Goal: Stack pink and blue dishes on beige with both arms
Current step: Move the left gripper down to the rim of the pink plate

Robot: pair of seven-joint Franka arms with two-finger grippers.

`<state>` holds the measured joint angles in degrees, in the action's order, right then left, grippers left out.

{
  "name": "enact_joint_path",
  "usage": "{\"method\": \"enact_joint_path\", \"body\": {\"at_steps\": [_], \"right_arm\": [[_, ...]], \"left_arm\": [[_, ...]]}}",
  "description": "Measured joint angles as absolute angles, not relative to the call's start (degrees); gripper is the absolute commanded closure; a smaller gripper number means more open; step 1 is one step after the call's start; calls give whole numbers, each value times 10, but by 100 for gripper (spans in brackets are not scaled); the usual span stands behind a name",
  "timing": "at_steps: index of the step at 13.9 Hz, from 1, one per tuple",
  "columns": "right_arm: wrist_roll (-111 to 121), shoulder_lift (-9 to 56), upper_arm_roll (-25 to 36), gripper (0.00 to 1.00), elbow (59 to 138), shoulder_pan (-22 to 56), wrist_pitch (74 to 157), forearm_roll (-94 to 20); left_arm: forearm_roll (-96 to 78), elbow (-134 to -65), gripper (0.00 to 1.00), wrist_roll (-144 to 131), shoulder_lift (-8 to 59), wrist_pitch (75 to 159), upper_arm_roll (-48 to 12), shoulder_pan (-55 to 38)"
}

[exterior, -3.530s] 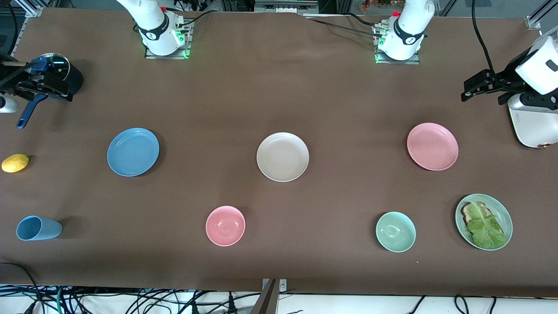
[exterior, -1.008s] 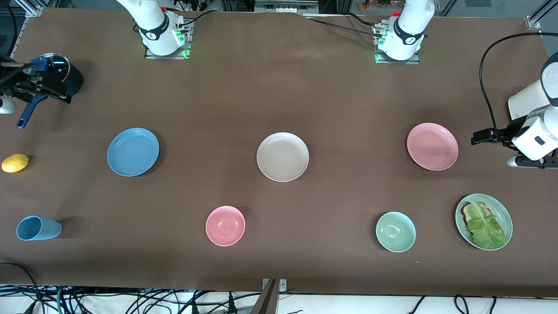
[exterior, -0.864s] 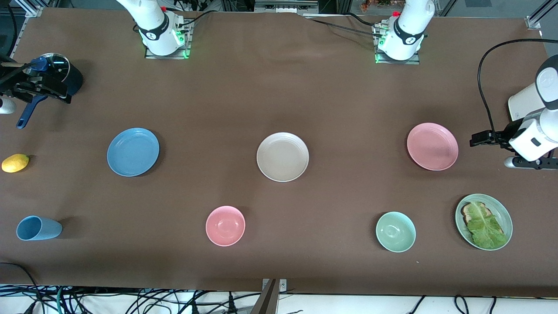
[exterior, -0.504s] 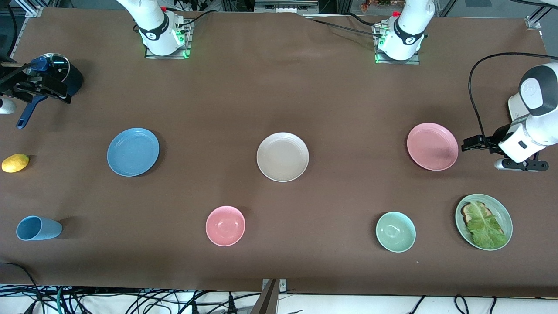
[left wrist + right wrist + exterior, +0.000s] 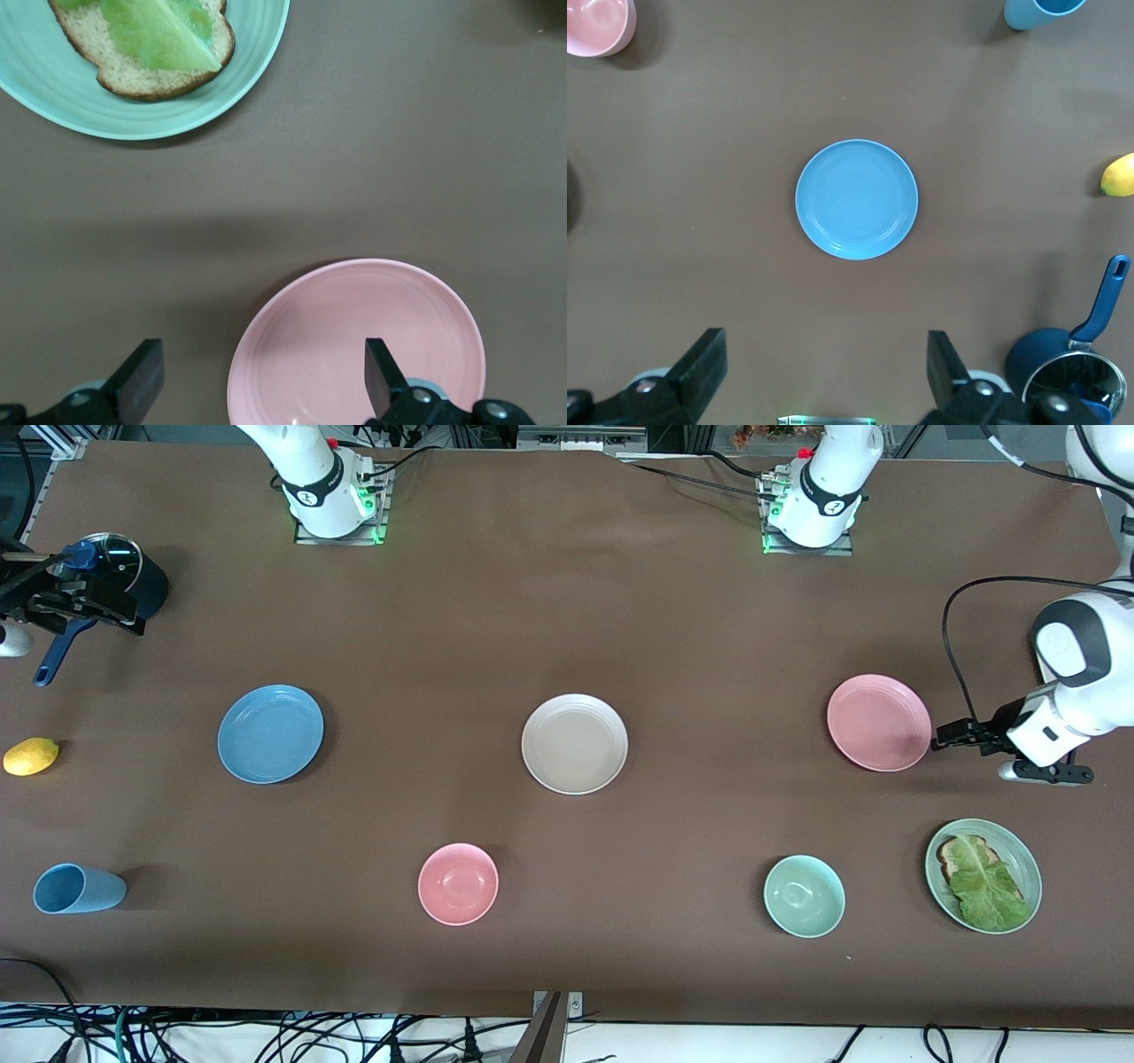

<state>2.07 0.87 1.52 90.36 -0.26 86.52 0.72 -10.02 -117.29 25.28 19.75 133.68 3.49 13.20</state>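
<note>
My left gripper pinches the pink plate by its thin raised rim [image 5: 930, 732] [image 5: 230, 388] next, since the pink plate's round side spreads wider than the open fingers.
The beige plate [image 5: 574, 744] lies at the table's middle. The blue plate [image 5: 270, 733] [image 5: 857, 199] lies toward the right arm's end and the pink plate [image 5: 879, 722] [image 5: 354, 345] toward the left arm's end. My left gripper [image 5: 946, 737] [image 5: 261, 379] is low at the pink plate's rim, on the side toward the table's end. It is open, with one finger over the plate, the other over bare table, and nothing held. My right gripper [image 5: 124, 609] [image 5: 822, 359] hangs open and empty high over the table between its base and the blue plate.
Nearer the camera stand a pink bowl [image 5: 458, 883], a pale green bowl [image 5: 803, 895], a green plate [image 5: 1028, 864] with toast and lettuce, and an upright blue cup [image 5: 75, 888]. A lemon [image 5: 31, 755] and a lidded blue pot [image 5: 152, 584] sit at the right arm's end.
My left arm has come down and swung in toward the pink plate, bringing its open gripper to the plate's rim. The right arm and all the dishes have not moved.
</note>
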Motion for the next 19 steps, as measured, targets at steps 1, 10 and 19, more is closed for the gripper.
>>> {"method": "enact_joint_path", "body": {"at_steps": [1, 10, 19], "right_arm": [[21, 9, 15, 0, 904, -3, 865, 7], [21, 9, 15, 0, 904, -4, 865, 7], [21, 9, 15, 0, 904, -5, 865, 7]], "left_arm": [[-102, -1190, 0, 253, 198, 1362, 34, 130], [-306, -1284, 0, 492, 200, 1483, 61, 130], [-372, -1288, 57, 543, 238, 1506, 68, 120]]}}
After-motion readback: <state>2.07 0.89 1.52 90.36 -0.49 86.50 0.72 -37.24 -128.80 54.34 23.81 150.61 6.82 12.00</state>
